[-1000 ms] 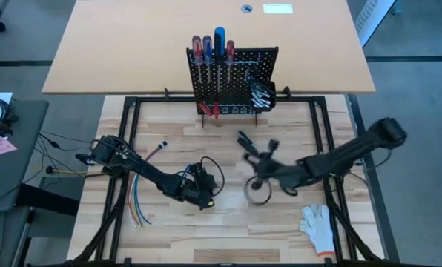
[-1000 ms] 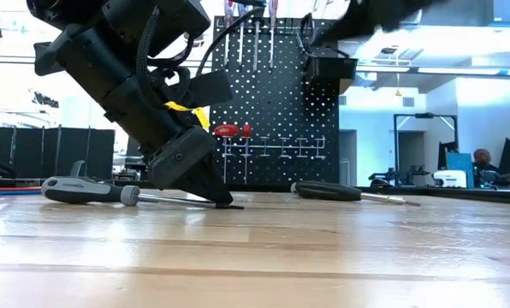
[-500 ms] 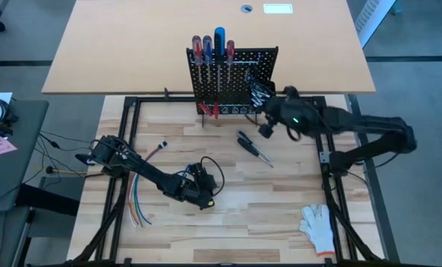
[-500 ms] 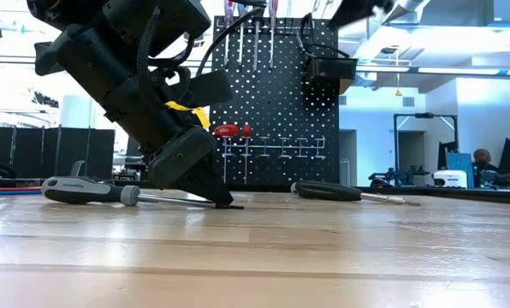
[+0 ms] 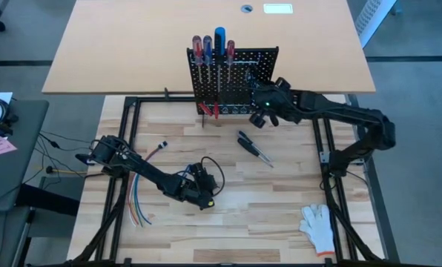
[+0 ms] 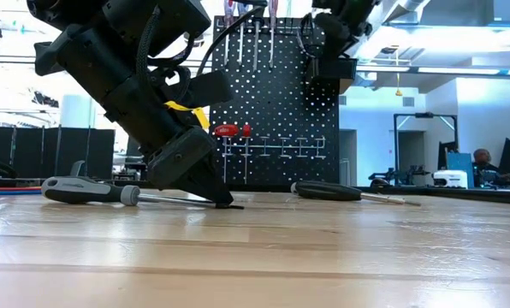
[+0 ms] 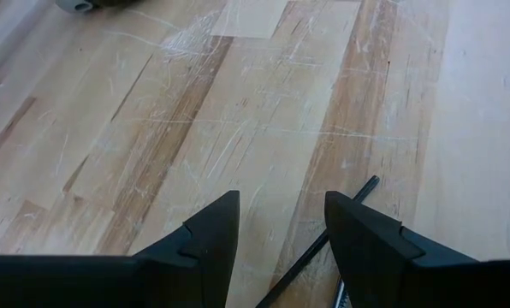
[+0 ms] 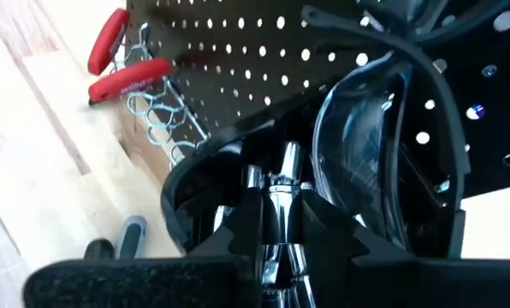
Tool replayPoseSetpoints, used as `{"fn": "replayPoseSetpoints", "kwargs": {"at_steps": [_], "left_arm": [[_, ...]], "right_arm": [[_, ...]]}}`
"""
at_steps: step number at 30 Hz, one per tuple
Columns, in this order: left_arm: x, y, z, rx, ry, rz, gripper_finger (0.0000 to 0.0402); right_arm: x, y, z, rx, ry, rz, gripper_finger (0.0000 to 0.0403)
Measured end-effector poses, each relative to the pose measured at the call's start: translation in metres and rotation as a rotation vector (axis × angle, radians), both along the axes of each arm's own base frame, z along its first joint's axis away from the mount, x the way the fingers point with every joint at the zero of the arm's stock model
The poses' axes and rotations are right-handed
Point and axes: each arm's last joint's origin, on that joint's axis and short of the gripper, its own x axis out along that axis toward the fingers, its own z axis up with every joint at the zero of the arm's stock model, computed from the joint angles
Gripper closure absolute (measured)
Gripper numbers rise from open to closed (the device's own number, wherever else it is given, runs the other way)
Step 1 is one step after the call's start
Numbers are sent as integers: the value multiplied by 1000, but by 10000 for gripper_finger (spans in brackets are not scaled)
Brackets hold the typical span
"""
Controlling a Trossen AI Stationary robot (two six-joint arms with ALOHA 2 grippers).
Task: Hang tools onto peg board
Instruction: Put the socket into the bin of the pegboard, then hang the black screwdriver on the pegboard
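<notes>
I need to open my right gripper now, because the silver tool (image 8: 281, 184) stands inside the black bin's rim (image 8: 195, 161) in the right wrist view.
The black peg board (image 5: 236, 74) stands upright at the table's far edge, with red- and blue-handled screwdrivers (image 5: 212, 46) hanging along its top and red pliers (image 8: 122, 60) low on its face. My right gripper (image 5: 259, 115) is at the board's small black bin (image 6: 332, 68), shut on a small silver tool (image 8: 281, 184). A black-handled screwdriver (image 5: 254, 148) lies on the table in front of the board. My left gripper (image 7: 276, 231) stands open, low over the table's middle, above the thin shaft (image 7: 340, 214) of a grey-handled screwdriver (image 6: 84, 190). Whether it touches the shaft, I cannot tell. My right gripper pinches the silver tool's shiny shank (image 8: 282, 204) between its two fingers. The fingers slant down toward the board from the table's right, and the tool sticks out past them along their length. It is lifted clear of the table, over the bin's rim (image 8: 212, 171).
A white glove (image 5: 317, 226) lies at the near right. A bundle of coloured wires (image 5: 138, 208) lies at the near left beside my left arm. A row of wire hooks (image 8: 157, 128) runs along the board's lower part. Bare wood shows between the arms.
My right gripper has risen from the middle of the table and swung toward the far edge, up to the bin on the peg board, tipping and turning on the way. The black-handled screwdriver has stayed on the table.
</notes>
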Motion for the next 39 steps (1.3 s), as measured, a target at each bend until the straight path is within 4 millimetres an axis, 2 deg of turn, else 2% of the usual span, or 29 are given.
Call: {"fn": "replayPoseSetpoints", "kwargs": {"at_steps": [5,13,17,20,23,25,28,31,35,39], "left_arm": [[0,0,0,2,2,-2,231],[0,0,0,-6,3,-6,231],[0,0,0,-7,3,-6,231],[0,0,0,-7,4,-7,231],[0,0,0,-7,7,-7,231],[0,0,0,-6,10,-8,231],[0,0,0,-7,10,-8,231],[0,0,0,-7,10,-8,231],[0,0,0,-8,8,-8,231],[0,0,0,-9,8,-8,231]], "right_arm": [[-4,1,5,-3,-27,-5,320],[-15,6,19,-24,-78,5,195],[-22,14,27,-36,-104,30,161],[-28,30,34,-48,-109,91,157],[-33,56,37,-44,-119,190,159],[-38,75,32,-38,-116,266,162],[-45,104,16,-12,-120,367,166],[-50,127,-15,43,-124,416,168],[-51,148,-75,120,-114,423,168],[-42,157,-136,182,-137,416,168]]}}
